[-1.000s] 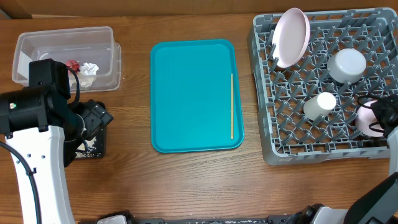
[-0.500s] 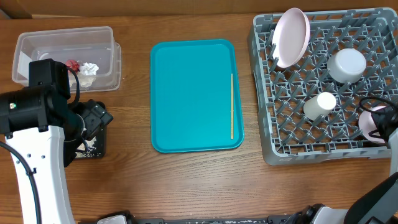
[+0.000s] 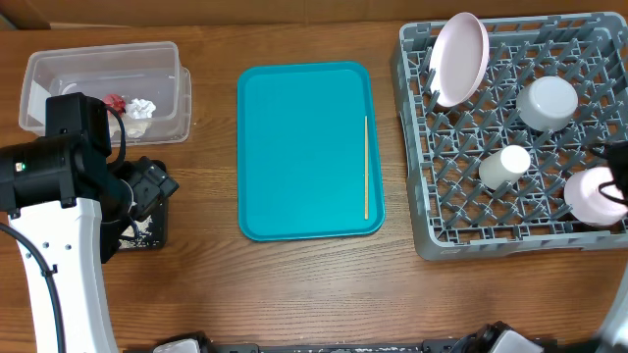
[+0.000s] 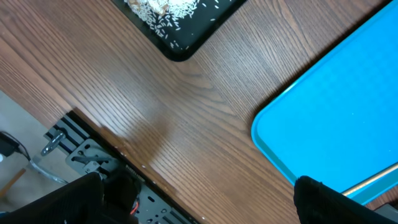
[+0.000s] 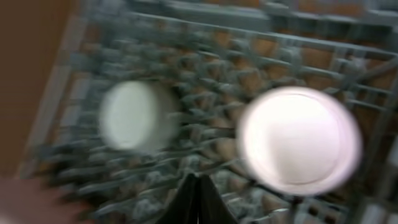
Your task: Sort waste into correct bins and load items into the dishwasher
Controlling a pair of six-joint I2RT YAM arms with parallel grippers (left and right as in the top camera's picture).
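I would leave the bowl in the rack if I lifted my right gripper now, because its fingers are above the pink bowl [image 3: 592, 194] [image 5: 298, 140].
The grey dish rack [image 3: 461, 235] holds the pale plate [image 3: 459, 57] on edge, the white bowl [image 3: 548, 102] upside down, the white cup [image 3: 504, 165] and the pink bowl [image 3: 592, 194]. The thin wooden stick [image 3: 366, 167] lies on the teal tray [image 3: 294, 147]. The clear tub [image 3: 59, 74] holds the red wrapper [image 3: 114, 102] and white napkin [image 3: 142, 108]. The black tray [image 4: 180, 46] holds rice crumbs. My left gripper [image 4: 199, 208] is open and empty over bare table. My right gripper [image 5: 198, 199] is shut and empty above the rack, near the pink bowl [image 5: 298, 140] and cup [image 5: 130, 115].
The left arm [image 3: 59, 186] covers most of the black tray in the overhead view. The right arm shows only at the right edge [image 3: 618, 157]. The table's front edge and a metal frame [image 4: 87, 155] lie under the left gripper.
My right gripper has drawn back to the right, off the pink bowl, which now stands uncovered in the rack. The left arm has not moved.
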